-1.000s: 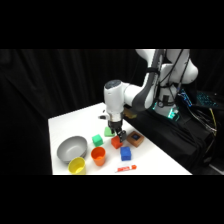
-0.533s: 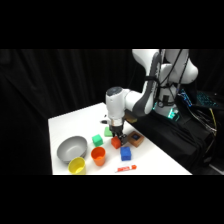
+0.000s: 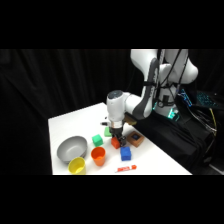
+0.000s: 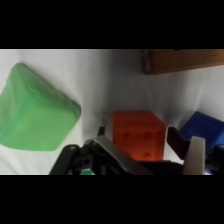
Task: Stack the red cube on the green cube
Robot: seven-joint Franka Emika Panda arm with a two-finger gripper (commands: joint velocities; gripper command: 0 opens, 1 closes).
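I should next grab the red cube (image 3: 116, 143) by its opposite sides with my gripper, so that I can stack it on the green cube (image 3: 97, 140).
The red cube (image 3: 116, 143) (image 4: 139, 135) rests on the white table between the brown block and the vivid green cube (image 3: 97, 140). My gripper (image 3: 116, 137) (image 4: 150, 150) has come down over the red cube. It is open, with one finger (image 4: 107, 146) on the cube's left and the other on its right, close to its sides. The red cube's top shows small dimples in the wrist view. Another green cube (image 4: 37, 112) fills the left of the wrist view; I cannot tell which of the two it is.
A paler green cube (image 3: 107, 132) sits just behind the gripper. A blue cube (image 3: 126, 153) (image 4: 202, 127) and a brown block (image 3: 135, 138) (image 4: 185, 60) lie close on the right. An orange cup (image 3: 98, 156), yellow cup (image 3: 77, 165), grey bowl (image 3: 71, 147) and red marker (image 3: 126, 168) stand nearer the front edge.
The gripper has shifted slightly right and dropped lower, down around the red cube. The cubes have not moved.
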